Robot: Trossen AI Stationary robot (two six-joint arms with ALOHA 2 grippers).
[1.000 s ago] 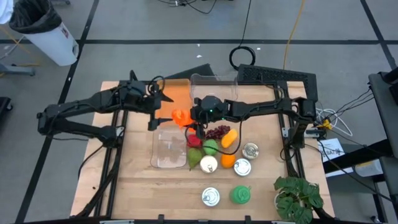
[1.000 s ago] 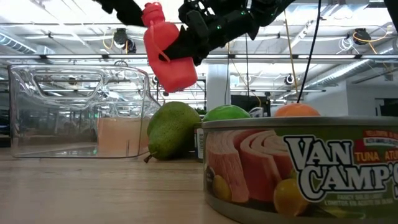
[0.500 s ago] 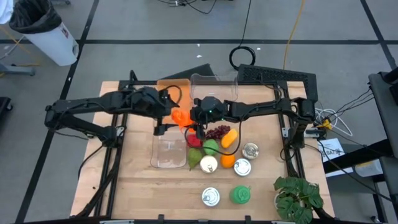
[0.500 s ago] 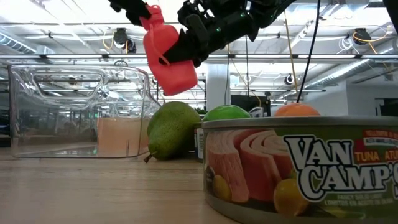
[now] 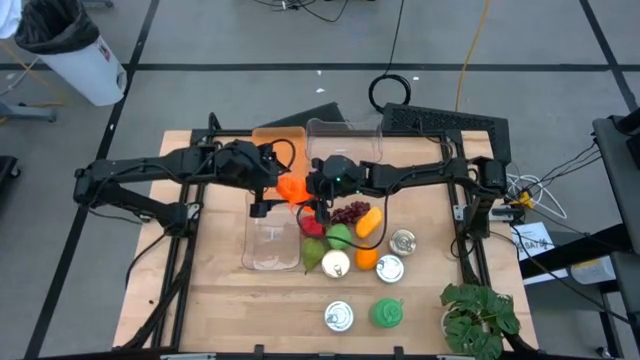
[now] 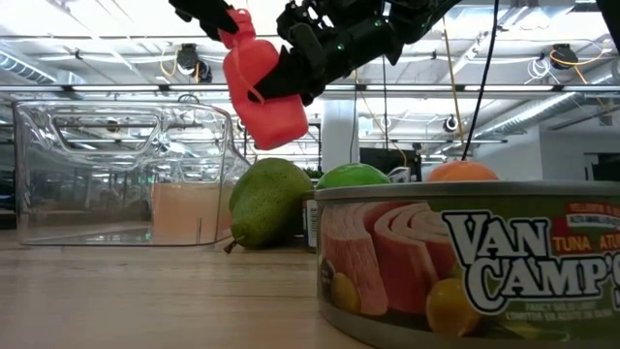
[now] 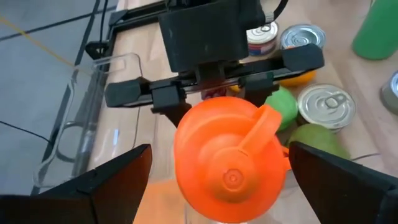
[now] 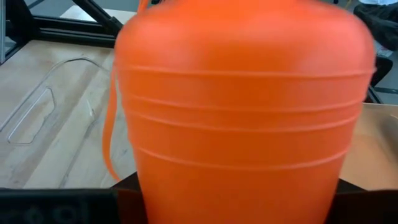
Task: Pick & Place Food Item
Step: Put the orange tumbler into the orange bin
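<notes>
The left gripper grips the orange toy jug by its end with the cap (image 5: 284, 187) next, to place the jug in the orange bin (image 5: 280, 138).
An orange toy jug (image 5: 291, 189) with a side handle and a round cap hangs in the air above the clear tub (image 5: 272, 238), tilted in the low view (image 6: 262, 82). My right gripper (image 5: 316, 190) is shut on it from the table's right. My left gripper (image 5: 268, 186) is open at the jug's cap end. In the left wrist view its fingers (image 7: 118, 180) stand wide on either side of the jug (image 7: 230, 155) without touching. The jug (image 8: 242, 106) fills the right wrist view. My right gripper (image 8: 217, 199) pinches the jug's lower body (image 8: 155, 177) between its two fingers (image 8: 62, 205), coming about level from the table's right. The jug is lifted clear of everything, tilted, with its cap (image 7: 233, 178) pointing toward the left arm.
Below and right of the jug lie a pear (image 5: 313, 256), green apple (image 5: 340, 237), orange (image 5: 366, 257), grapes (image 5: 348, 211) and several cans (image 5: 388, 268). A green bottle (image 5: 386, 312) and plant (image 5: 480, 315) stand near the front. A second clear tub (image 5: 345, 140) sits behind.
My left gripper has moved toward the table's right, up to the jug's cap end, and has slowed there. The jug and my right gripper have stayed in place.
</notes>
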